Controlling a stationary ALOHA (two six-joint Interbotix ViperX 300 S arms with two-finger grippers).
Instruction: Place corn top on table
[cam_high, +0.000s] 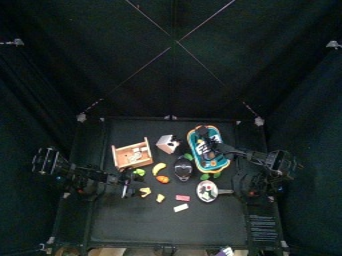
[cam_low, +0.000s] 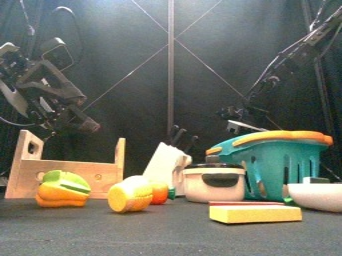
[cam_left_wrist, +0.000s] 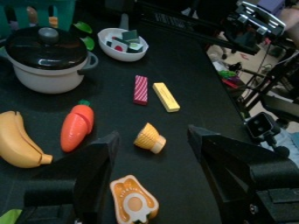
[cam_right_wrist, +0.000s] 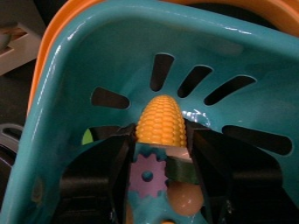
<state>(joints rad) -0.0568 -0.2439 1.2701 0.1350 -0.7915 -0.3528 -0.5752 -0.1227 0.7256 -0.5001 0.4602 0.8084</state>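
Note:
The yellow corn top needs to go on the tabletop, so my right gripper, already holding it by its wide base (cam_right_wrist: 162, 137), needs to carry it out of the basket next.
The corn top (cam_right_wrist: 160, 121), a yellow cone-shaped piece, is still inside the teal basket (cam_right_wrist: 82, 79) with the orange rim. My right gripper (cam_right_wrist: 162, 153) is down in that basket, closed on the corn top, with one jaw on each side of its wide base. From above, the basket (cam_high: 203, 143) sits at the back right of the black table (cam_high: 134, 215). The right arm (cam_high: 261, 160) reaches into it from the right. My left gripper (cam_left_wrist: 158, 162) hangs open over the table's left part and holds nothing.
A black-lidded pot (cam_left_wrist: 47, 57), a carrot (cam_left_wrist: 75, 125), a banana (cam_left_wrist: 17, 140), small blocks (cam_left_wrist: 166, 96) and a bowl (cam_left_wrist: 122, 42) lie around the middle. A wooden crate (cam_low: 60, 165) stands back left, with a pepper (cam_low: 60, 188) before it.

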